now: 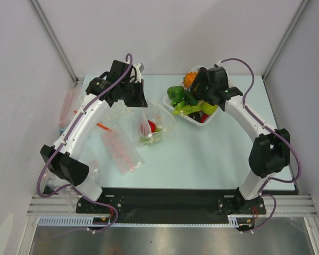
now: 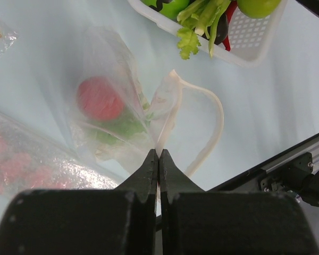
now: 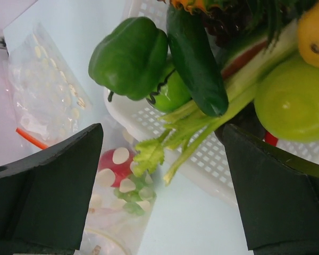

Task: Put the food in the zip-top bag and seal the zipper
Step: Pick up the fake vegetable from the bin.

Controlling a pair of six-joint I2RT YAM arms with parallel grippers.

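I will next grab the green pepper with my right gripper across its sides near the pepper's stem (image 1: 175, 94) (image 3: 121, 69), so the pepper's body stays free to go into the bag's opening.
The zip-top bag (image 1: 158, 126) lies mid-table, its mouth gaping toward the tray. Inside it are a red piece (image 2: 98, 98) and a green piece (image 2: 122, 127). The zipper (image 2: 217, 114) curls as a pale loop at the open mouth. My left gripper (image 2: 159, 152) is shut on the bag's rim where that strip begins; in the top view it (image 1: 139, 102) sits at the bag's left. More food fills the white tray (image 3: 202, 170): a green pepper (image 3: 130, 56), dark cucumber (image 3: 196, 64), celery (image 3: 212, 119) and a green round fruit (image 3: 292, 101). My right gripper (image 3: 162, 127) hangs open over the tray's near edge, holding nothing.
A flat packet with pink-red blobs (image 1: 122, 151) lies in front of the left arm. A clear packet with white dots (image 3: 42, 87) and a thin red strip (image 3: 32, 139) lie left of the bag. The black base rail (image 2: 292, 172) runs along the near edge.
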